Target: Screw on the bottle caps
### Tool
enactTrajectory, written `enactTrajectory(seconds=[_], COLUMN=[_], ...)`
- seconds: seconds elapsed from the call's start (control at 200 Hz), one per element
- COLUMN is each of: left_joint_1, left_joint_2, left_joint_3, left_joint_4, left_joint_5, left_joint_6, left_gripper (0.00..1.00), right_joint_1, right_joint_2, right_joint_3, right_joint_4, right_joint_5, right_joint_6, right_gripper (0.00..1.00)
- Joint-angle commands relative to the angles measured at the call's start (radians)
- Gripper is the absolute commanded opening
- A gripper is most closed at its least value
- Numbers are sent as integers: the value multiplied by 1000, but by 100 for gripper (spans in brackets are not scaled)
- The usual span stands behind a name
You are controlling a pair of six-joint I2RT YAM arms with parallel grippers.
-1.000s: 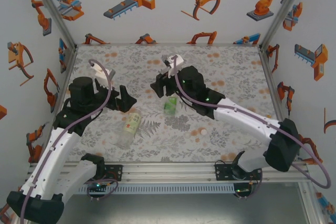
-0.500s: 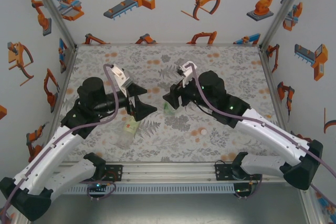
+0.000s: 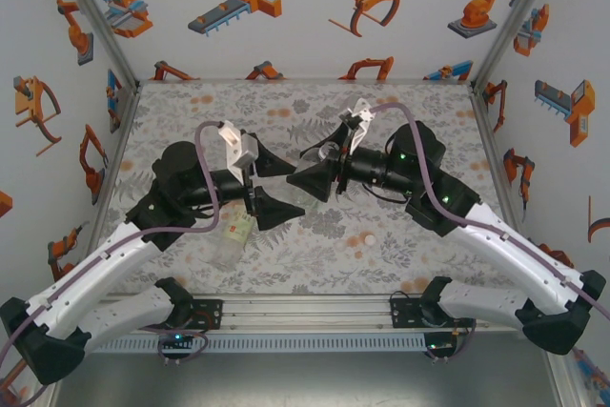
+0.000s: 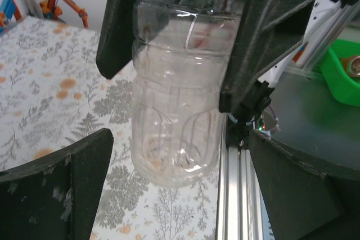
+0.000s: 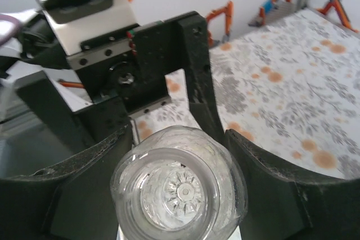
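I should next grab the bottle's lower body near its base with my left gripper, to screw the cap on the clear bottle point(image 4: 179, 99). This leaves the bottle's opening free.
A nearly plain clear bottle point(image 4: 179, 99) hangs in the air, uncapped, its open mouth point(image 5: 179, 192) facing the right wrist camera. My right gripper point(image 3: 312, 172) is shut on its upper body, one finger point(image 5: 73, 178) on each side. My left gripper point(image 3: 276, 188) faces it, open, and the bottle's base sits between the wide-apart fingers point(image 4: 62, 184) without touching them. The yellow-green label bottle point(image 3: 233, 235) lies on the mat below the left arm. One small pale cap point(image 3: 367, 238) rests on the mat to the right. The bright green label bottle is hidden under the grippers.
The floral mat point(image 3: 419, 121) is walled in by printed panels on three sides. An aluminium rail point(image 4: 236, 195) runs along the table's near edge. A green crate point(image 4: 337, 71) stands off the table beyond it.
Both grippers have risen and swung to the right, the left one drawing near the right one over the middle of the mat. The right one now holds the plain bottle up between the left gripper's open fingers.
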Motion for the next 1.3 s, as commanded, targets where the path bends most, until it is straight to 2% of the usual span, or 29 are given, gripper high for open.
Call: enactTrajectory(seconds=[0.0,0.376,0.601,0.666,0.791,0.896,1.112,1.292], left_joint_1=[-14,-58,-80,-86,-94,-96,-102,-104], left_joint_2=[-1,62,76,74,71,69,81,103], left_joint_3=[42,105,110,109,104,100,119,133], left_joint_4=[99,45,33,48,87,127,188,235], left_joint_5=[45,81,63,39,-3,-20,-30,-33], left_joint_6=[-46,-9,14,14,5,-16,-40,-58], left_gripper=[98,80,54,48,43,41,40,40], right_joint_1=[0,1,1,1,1,1,1,1], right_joint_2=[4,42,28,19,-17,-69,-121,-105], right_joint_3=[36,74,71,69,54,20,-30,-79], right_joint_4=[113,155,145,135,137,180,292,449], right_joint_5=[-103,-167,-154,-139,-79,-9,95,120], right_joint_6=[80,126,121,120,123,125,188,285], right_gripper=[40,38,38,45,71,82,85,77])
